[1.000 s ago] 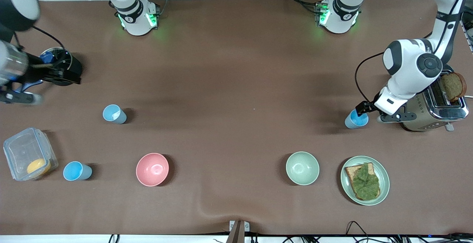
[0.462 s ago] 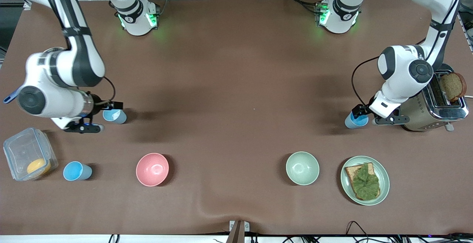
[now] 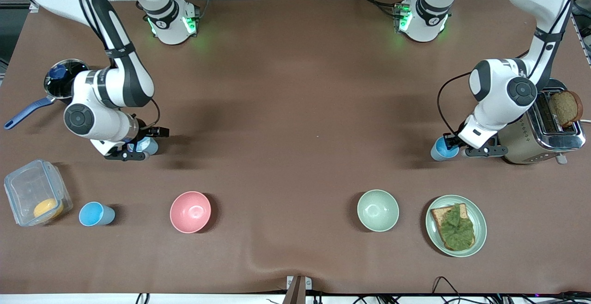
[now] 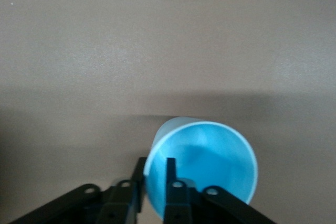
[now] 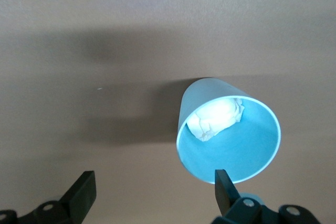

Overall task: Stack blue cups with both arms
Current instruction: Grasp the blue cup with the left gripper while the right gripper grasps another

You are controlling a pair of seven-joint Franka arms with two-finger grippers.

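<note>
The blue cup with white inside needs to be stacked, so my right gripper should grab it by its rim [image 5: 214,182] next.
Three blue cups stand on the brown table. One blue cup [image 3: 441,150] is beside the toaster; my left gripper [image 3: 450,144] is shut on its rim, with one finger inside and one outside in the left wrist view [image 4: 155,182], where the cup [image 4: 210,156] fills the lower middle. A second blue cup [image 3: 150,147] stands toward the right arm's end. My right gripper [image 3: 142,146] is over it, open; in the right wrist view [image 5: 156,192] the cup [image 5: 228,140], with something white inside, sits by one fingertip [image 5: 224,184]. The third blue cup [image 3: 94,214] stands alone beside a clear container.
A pink bowl [image 3: 190,211], a pale green bowl [image 3: 377,210] and a plate [image 3: 480,230] with toast and lettuce lie nearer the front camera. A toaster [image 3: 540,133] holds bread. There is also a clear container [image 3: 34,193] and a blue-handled pan [image 3: 57,84].
My right arm has swung in from the table's end and come down over the second blue cup. My left gripper has shifted slightly at the cup by the toaster.
</note>
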